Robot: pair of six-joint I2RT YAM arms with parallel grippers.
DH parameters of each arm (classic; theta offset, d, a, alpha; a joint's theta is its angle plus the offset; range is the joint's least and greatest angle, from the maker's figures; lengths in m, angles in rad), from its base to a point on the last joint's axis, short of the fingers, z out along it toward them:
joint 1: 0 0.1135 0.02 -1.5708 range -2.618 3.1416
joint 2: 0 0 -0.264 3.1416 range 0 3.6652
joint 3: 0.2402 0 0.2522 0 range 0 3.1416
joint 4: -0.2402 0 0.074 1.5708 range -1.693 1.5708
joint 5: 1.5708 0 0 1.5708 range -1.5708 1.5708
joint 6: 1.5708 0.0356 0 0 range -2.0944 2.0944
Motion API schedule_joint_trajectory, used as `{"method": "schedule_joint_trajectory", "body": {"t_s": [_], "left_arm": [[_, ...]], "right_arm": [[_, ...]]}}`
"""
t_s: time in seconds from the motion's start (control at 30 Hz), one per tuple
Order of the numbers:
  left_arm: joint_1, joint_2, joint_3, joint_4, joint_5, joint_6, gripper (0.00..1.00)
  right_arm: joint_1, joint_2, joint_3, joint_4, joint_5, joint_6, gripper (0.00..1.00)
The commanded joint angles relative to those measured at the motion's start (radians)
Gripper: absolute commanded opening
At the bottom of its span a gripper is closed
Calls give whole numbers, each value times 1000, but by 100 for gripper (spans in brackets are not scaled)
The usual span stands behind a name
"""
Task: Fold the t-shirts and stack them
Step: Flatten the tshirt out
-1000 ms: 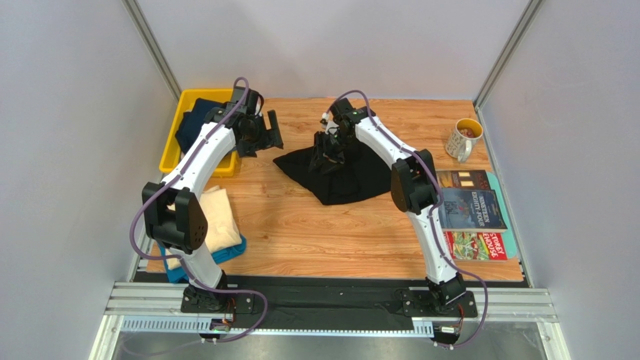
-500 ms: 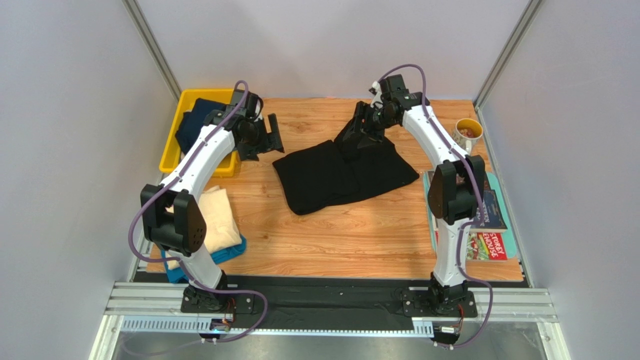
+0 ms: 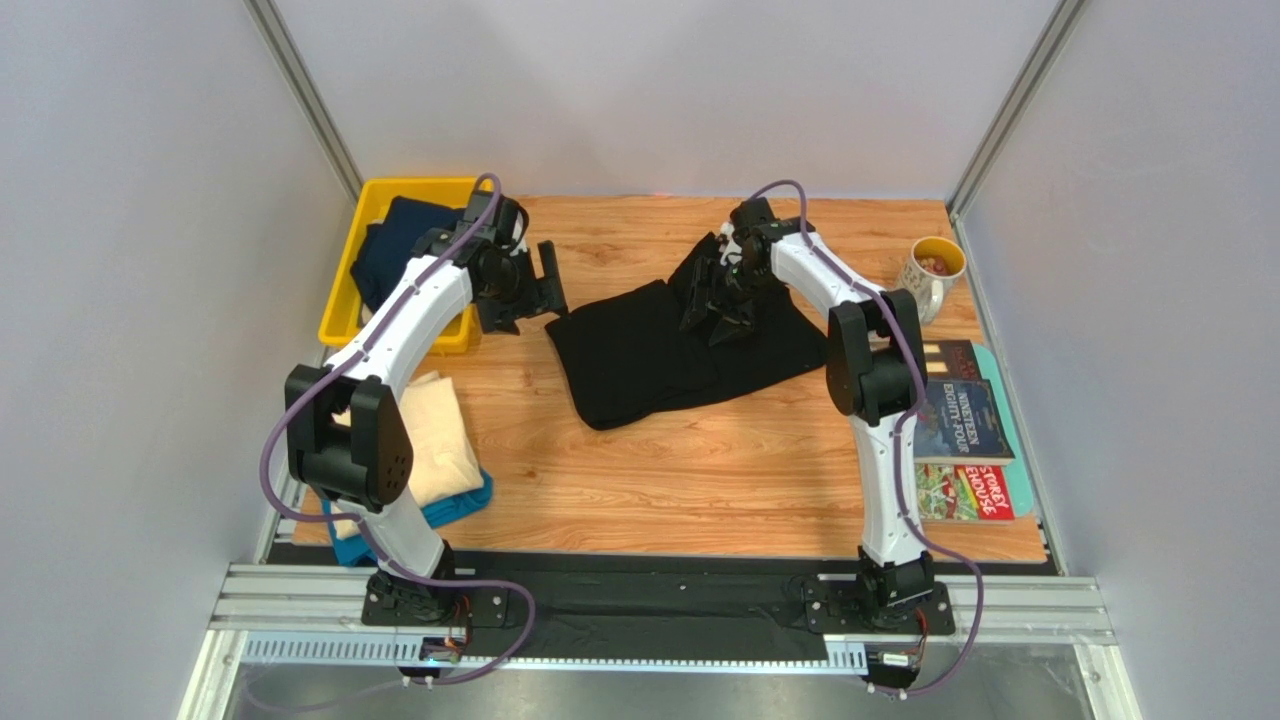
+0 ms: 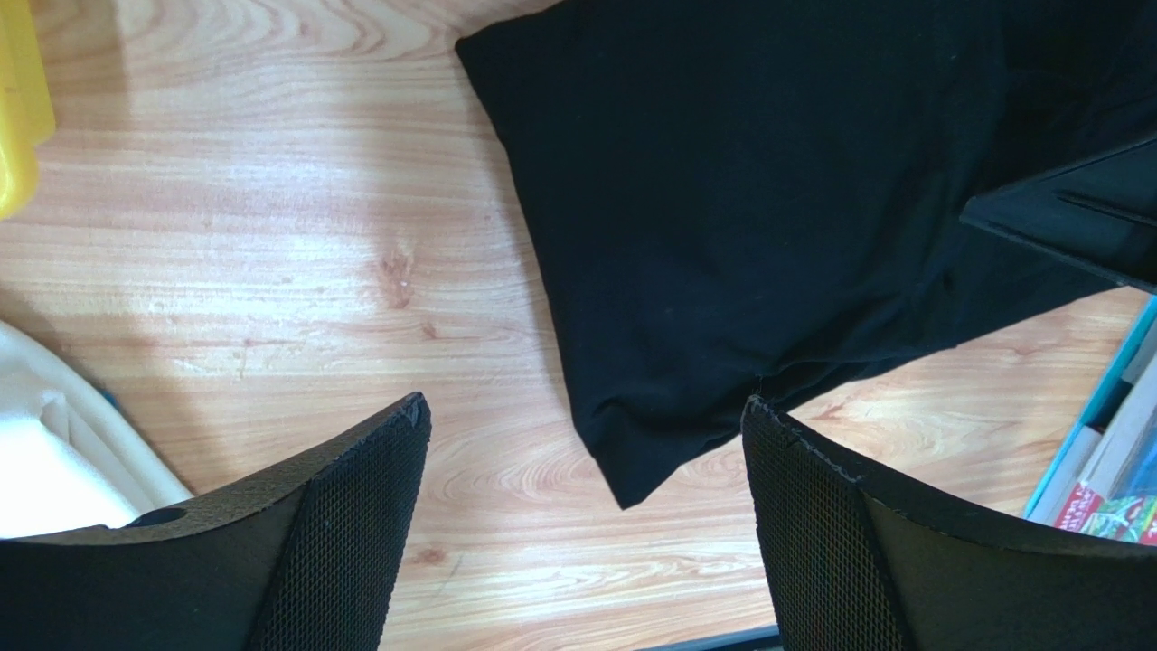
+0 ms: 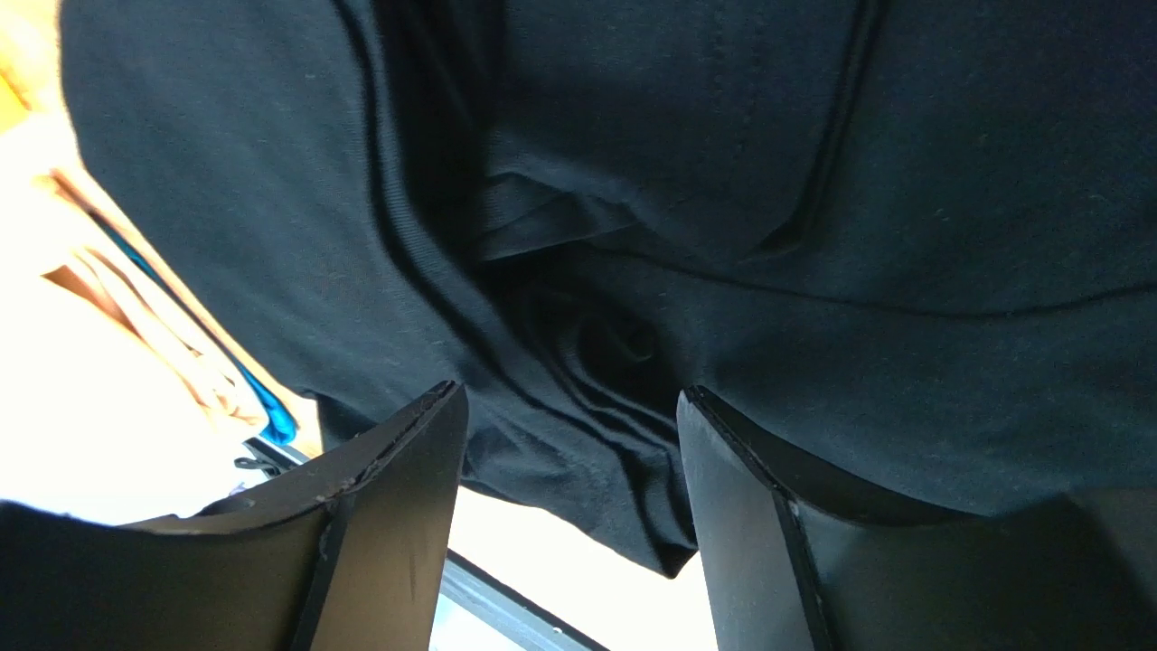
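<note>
The large black t-shirt needs to be spread for folding, so my right gripper next needs to grab it by the bunched cloth near its middle (image 3: 709, 314) (image 5: 581, 342).
The large black t-shirt (image 3: 661, 353) lies crumpled on the wooden table, bunched up near its middle. My right gripper (image 3: 718, 300) is open just over that bunched part; in the right wrist view black cloth (image 5: 815, 136) fills the frame beyond the spread gripper (image 5: 571, 393). My left gripper (image 3: 534, 285) is open and empty, hovering left of the shirt; in the left wrist view the gripper (image 4: 584, 414) is above the shirt's near corner (image 4: 761, 204). A navy shirt (image 3: 383, 248) lies in the bin. A cream shirt (image 3: 436, 435) lies folded on a teal-blue one (image 3: 451, 506) at the near left.
The yellow bin (image 3: 343, 323) stands at the far left. A mug (image 3: 929, 275) stands at the far right. Colourful books (image 3: 962, 435) lie along the right edge, partly under the right arm. Grey walls enclose the table.
My right gripper dragged the black shirt's edge to the far right, spreading the cloth, then came back left and lower over it and opened. The left gripper barely moved.
</note>
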Motion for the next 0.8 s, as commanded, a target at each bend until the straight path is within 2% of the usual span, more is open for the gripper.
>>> {"method": "schedule_joint_trajectory", "body": {"t_s": [0.0,0.17,0.27,0.3,0.37,0.43,0.57,0.77], "left_arm": [[-1,-40,-12,19,13,-2,89],[-1,-30,-18,29,24,-12,89],[-1,-20,-16,30,35,-17,88],[-2,-17,-15,33,39,-17,88],[-2,-13,-13,38,43,-17,88],[-2,-10,-10,38,46,-15,88],[-2,-3,-9,39,43,-9,88],[-2,15,11,41,23,0,87]], "right_arm": [[1,2,-7,15,-22,-34,64],[6,2,-50,29,-93,-30,64],[12,-3,-64,52,-128,-19,52],[14,0,-62,53,-140,-21,43],[18,6,-53,53,-153,-25,30],[18,5,-47,53,-168,-25,1],[21,-27,-15,53,-209,-15,0],[37,-112,155,58,-312,56,0]]}}
